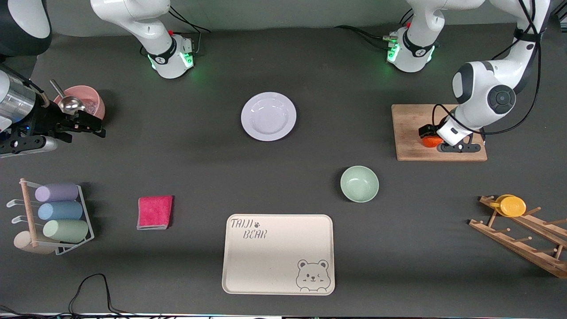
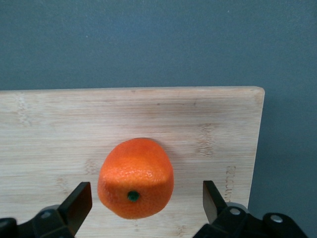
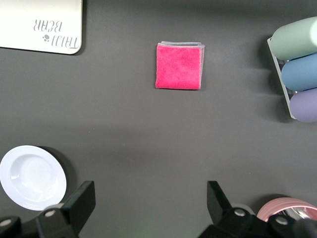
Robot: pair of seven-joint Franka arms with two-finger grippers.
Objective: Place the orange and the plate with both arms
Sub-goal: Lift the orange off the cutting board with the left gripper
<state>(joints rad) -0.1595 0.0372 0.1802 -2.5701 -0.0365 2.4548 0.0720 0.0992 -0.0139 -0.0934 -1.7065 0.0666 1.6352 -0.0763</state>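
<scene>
My left gripper needs to place the orange on the white plate (image 1: 268,116), so it should next grab the orange by its round body (image 1: 431,141).
The orange (image 1: 430,141) lies on a wooden cutting board (image 1: 409,133) at the left arm's end of the table. My left gripper (image 1: 432,137) is down at the board and open. In the left wrist view its fingers (image 2: 79,203) stand on either side of the orange (image 2: 136,173) with a gap on each side, the gripper (image 2: 147,197) not touching it. The white plate (image 1: 268,116) lies empty near the table's middle and also shows in the right wrist view (image 3: 32,177). My right gripper (image 1: 94,126) hangs open and empty (image 3: 150,198) over the table beside a pink bowl.
A mint-green bowl (image 1: 359,183) and a cream bear tray (image 1: 278,254) lie nearer the camera than the plate. A pink cloth (image 1: 154,212), a rack of cups (image 1: 57,212) and the pink bowl with a spoon (image 1: 84,99) are toward the right arm's end. A wooden rack holds a yellow cup (image 1: 511,206).
</scene>
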